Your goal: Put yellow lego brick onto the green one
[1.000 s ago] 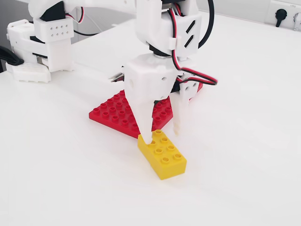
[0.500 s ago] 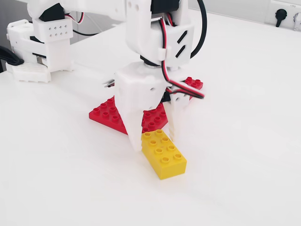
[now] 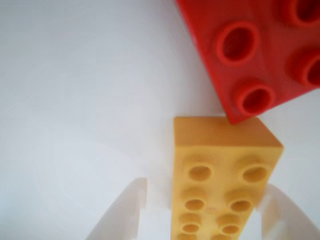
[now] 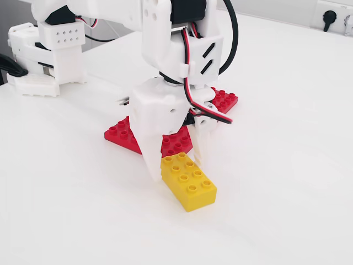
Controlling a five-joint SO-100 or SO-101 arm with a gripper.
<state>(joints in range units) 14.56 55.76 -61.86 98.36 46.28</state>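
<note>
My gripper is to grab the yellow lego brick by its long sides, so that its bottom stays free to sit on the green one.
The yellow lego brick [image 4: 193,185] lies flat on the white table, studs up, just in front of the red baseplate. In the wrist view the yellow brick [image 3: 225,145] runs up the middle, its far corner touching the baseplate's corner. My gripper [image 4: 175,165] is lowered over the brick's end nearest the baseplate, with one white finger on each side. The gripper [image 3: 206,186] is open: there is a gap between the left finger [image 3: 131,205] and the brick, while the right finger sits close against it. The green brick is not in view in either frame.
The flat red studded baseplate [image 4: 121,135] lies behind the gripper, partly hidden by the arm, and fills the wrist view's top right [image 3: 260,50]. The arm's base [image 4: 47,55] stands at the back left. A wall socket [image 4: 331,19] is at the far right.
</note>
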